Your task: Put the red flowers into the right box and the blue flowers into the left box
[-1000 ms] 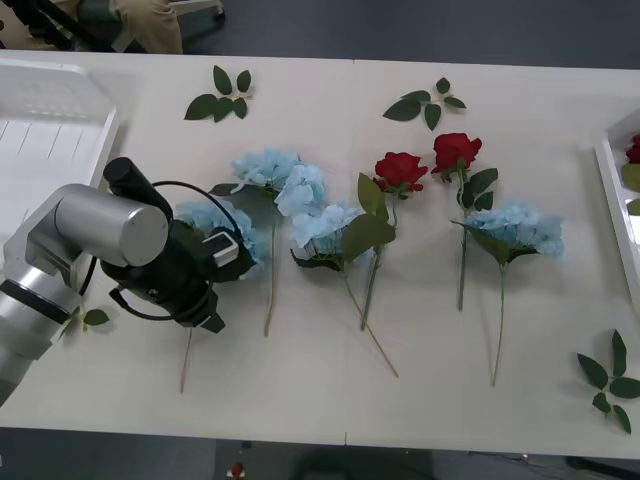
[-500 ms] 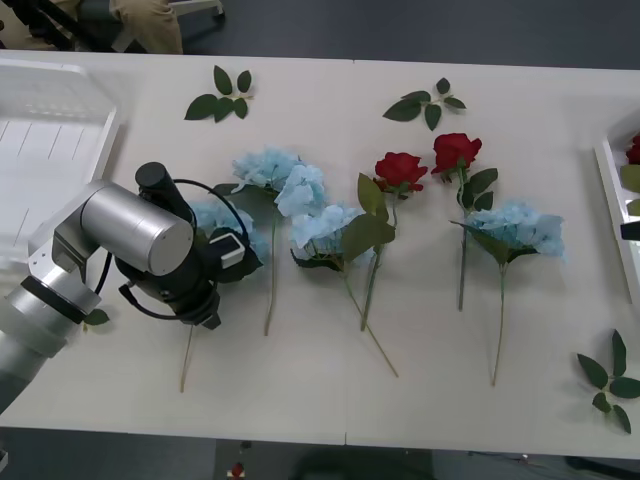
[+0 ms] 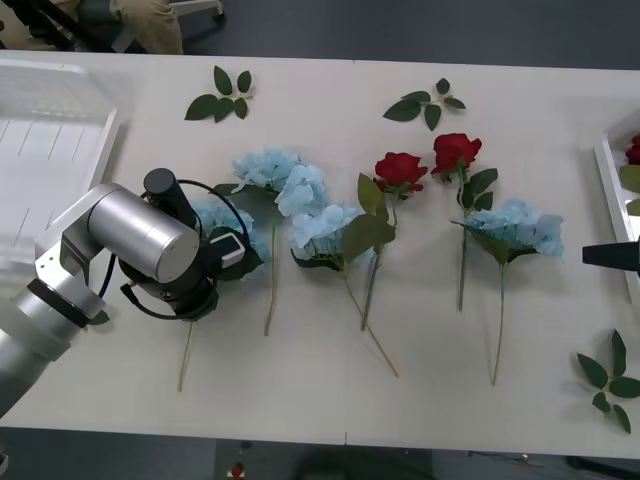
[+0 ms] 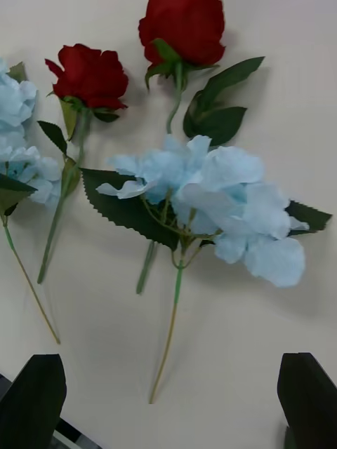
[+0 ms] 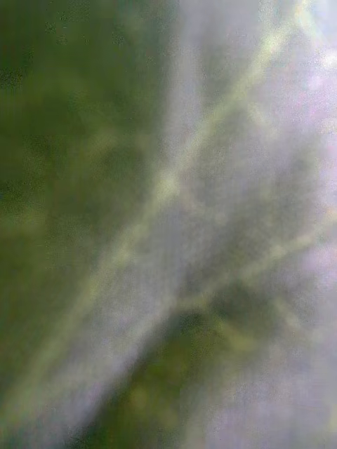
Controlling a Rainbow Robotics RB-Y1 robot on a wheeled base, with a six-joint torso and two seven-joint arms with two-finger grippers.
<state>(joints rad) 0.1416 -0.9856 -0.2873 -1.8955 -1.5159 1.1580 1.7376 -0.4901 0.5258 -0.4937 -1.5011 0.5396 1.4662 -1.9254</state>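
Next, my right gripper grabs the rightmost blue flower by the green top of its stem (image 3: 503,272). The flower then goes into the left box (image 3: 50,150).
Several blue flowers lie in a row on the table; my left gripper (image 3: 222,250) is pressed down on the leftmost blue flower (image 3: 212,215), whose leaf and stems blur across the left wrist view. Other blue flowers (image 3: 300,190) lie just to its right. Two red flowers (image 3: 400,170) (image 3: 456,152) lie mid-table. My right gripper (image 3: 605,255) (image 4: 168,414) is open, close to the rightmost blue flower (image 3: 520,228) (image 4: 217,196), with both red flowers (image 4: 91,74) beyond it. The left box (image 3: 50,150) lies at far left. The right box (image 3: 610,185) at the right edge holds a red bloom (image 3: 633,150).
Loose green leaf sprigs lie at the back left (image 3: 222,95), back middle (image 3: 428,103) and front right (image 3: 610,380). Another leaf (image 3: 95,317) sprig lies partly hidden under the left arm. Bare table runs along the front edge below the stems.
The left arm has swung right and lowered onto the leftmost blue flower. The right gripper's black tip has come in from the right edge, moving left toward the rightmost blue flower.
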